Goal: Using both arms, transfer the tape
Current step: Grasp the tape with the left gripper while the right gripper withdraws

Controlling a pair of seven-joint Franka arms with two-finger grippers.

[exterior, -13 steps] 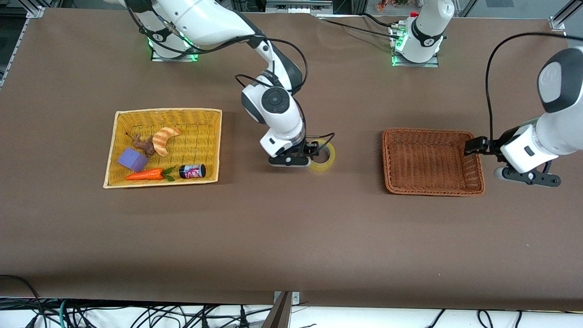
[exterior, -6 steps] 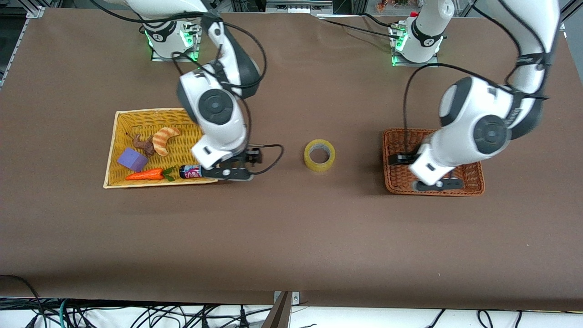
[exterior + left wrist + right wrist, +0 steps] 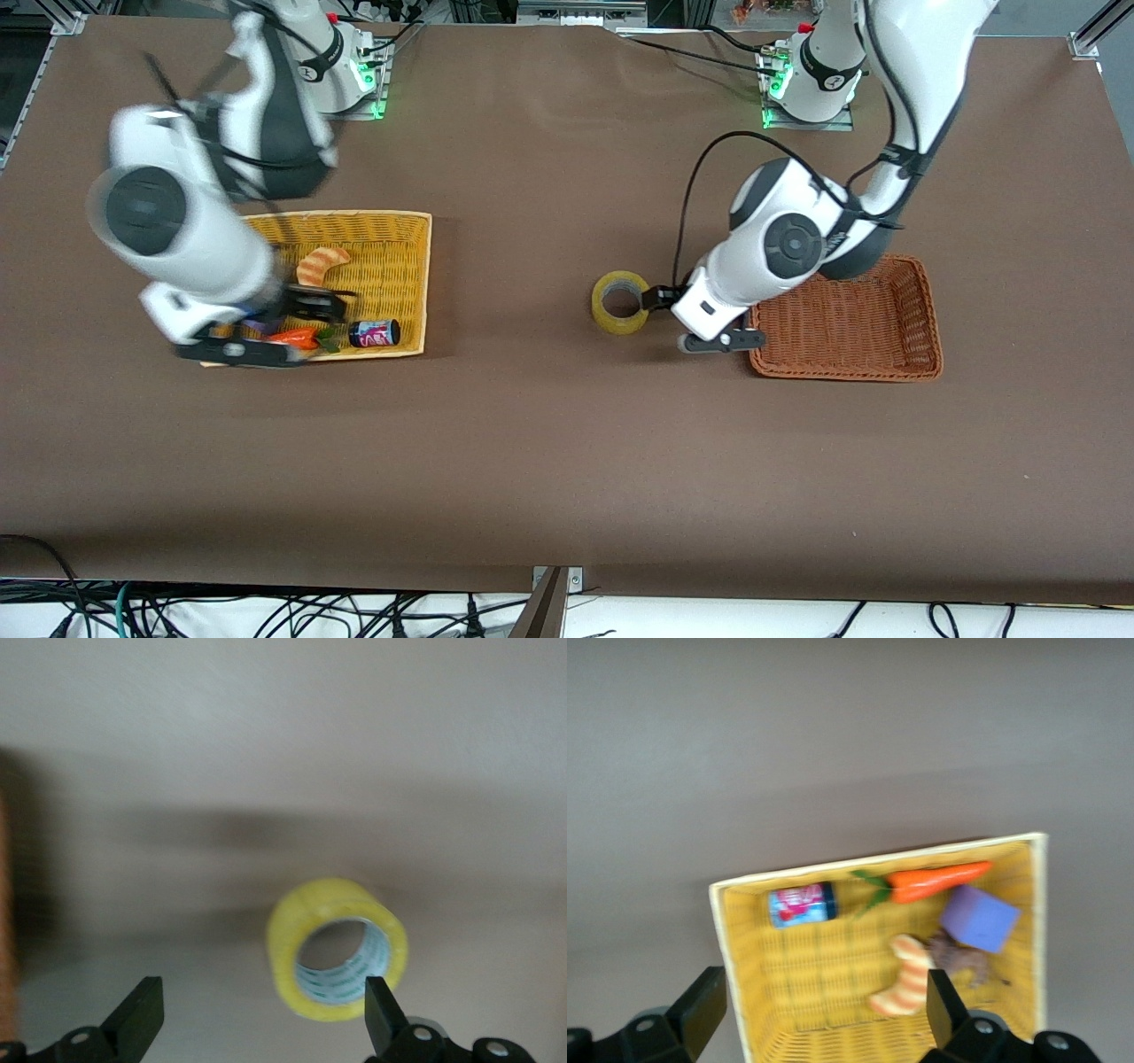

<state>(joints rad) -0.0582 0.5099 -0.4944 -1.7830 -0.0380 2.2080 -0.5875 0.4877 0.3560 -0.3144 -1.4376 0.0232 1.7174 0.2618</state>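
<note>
The yellow tape needs to be picked up next by its ring's side [image 3: 601, 304] with my left gripper, so that I can transfer it into the brown basket [image 3: 842, 368].
The tape [image 3: 622, 302], a yellowish translucent ring, lies flat on the brown table midway between the two baskets. My left gripper [image 3: 719, 341] is open and empty, over the table between the tape and the brown basket [image 3: 842, 368]. In the left wrist view the tape [image 3: 337, 948] lies close to one finger [image 3: 379, 1014], mostly in line with the gap between the open jaws of my left gripper [image 3: 261, 1028]. My right gripper [image 3: 235, 353] is open and empty over the near edge of the yellow basket [image 3: 423, 266]; it also shows in the right wrist view [image 3: 824, 1014].
The yellow basket [image 3: 797, 992] holds a dark can with a pink label [image 3: 801, 904], a carrot [image 3: 935, 881], a purple block [image 3: 980, 919], a croissant [image 3: 905, 988] and a small brown thing. The brown basket holds nothing that shows.
My right gripper let go of the tape and moved away to the yellow basket. My left arm swung across the brown basket to beside the tape. The tape has stayed put.
</note>
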